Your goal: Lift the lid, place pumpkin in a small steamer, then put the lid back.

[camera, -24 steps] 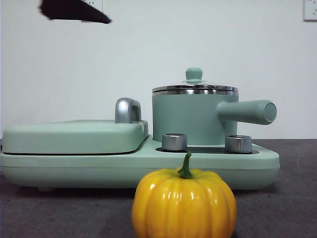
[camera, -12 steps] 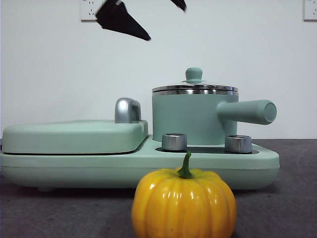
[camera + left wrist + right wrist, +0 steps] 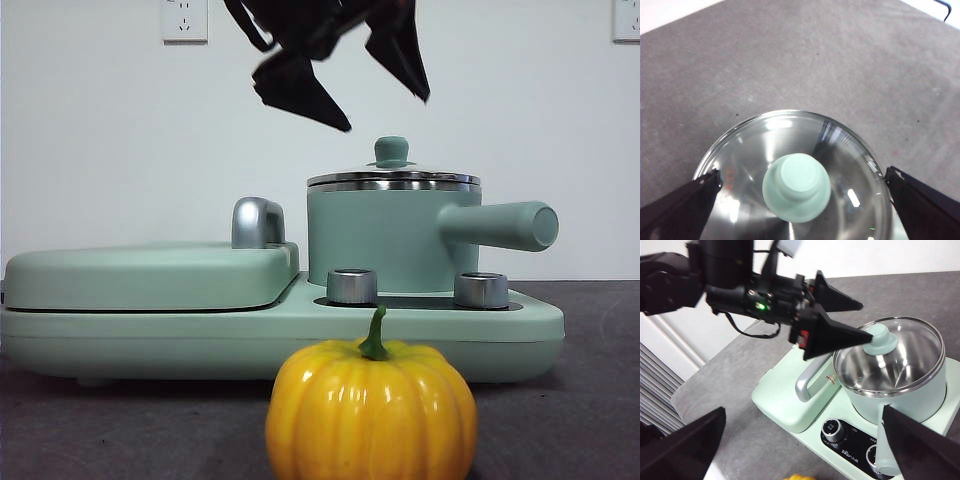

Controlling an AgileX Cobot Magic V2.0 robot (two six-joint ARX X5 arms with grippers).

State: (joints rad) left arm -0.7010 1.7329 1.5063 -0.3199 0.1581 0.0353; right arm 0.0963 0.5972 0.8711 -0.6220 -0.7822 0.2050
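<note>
The glass lid is as wide as the whole pot, so my left gripper should grab the lid by its narrow mint-green knob (image 3: 391, 151) (image 3: 798, 184) next.
The lid (image 3: 393, 180), clear glass with a chrome rim and a mint knob (image 3: 391, 150), sits on the small steamer (image 3: 380, 235), a mint pot with a stub handle (image 3: 500, 225). My left gripper (image 3: 385, 112) hangs open just above the knob. In the left wrist view its jaws stand wide on either side of the knob (image 3: 796, 186) over the lid (image 3: 765, 145). The yellow pumpkin (image 3: 370, 410) rests on the table in front of the base. My right gripper (image 3: 804, 412) is open and empty, held high, looking down on the left gripper (image 3: 865, 319) and the lid (image 3: 900, 355).
The steamer stands on a wide mint base (image 3: 280, 335) with two chrome dials (image 3: 352, 285). A flat mint griddle cover (image 3: 150, 272) with a chrome handle (image 3: 257, 222) fills the base's left half. Grey table surface lies around it.
The left gripper has come in from the upper left, moving right and down until it hangs over the lid's knob. Lid, steamer and pumpkin have not moved.
</note>
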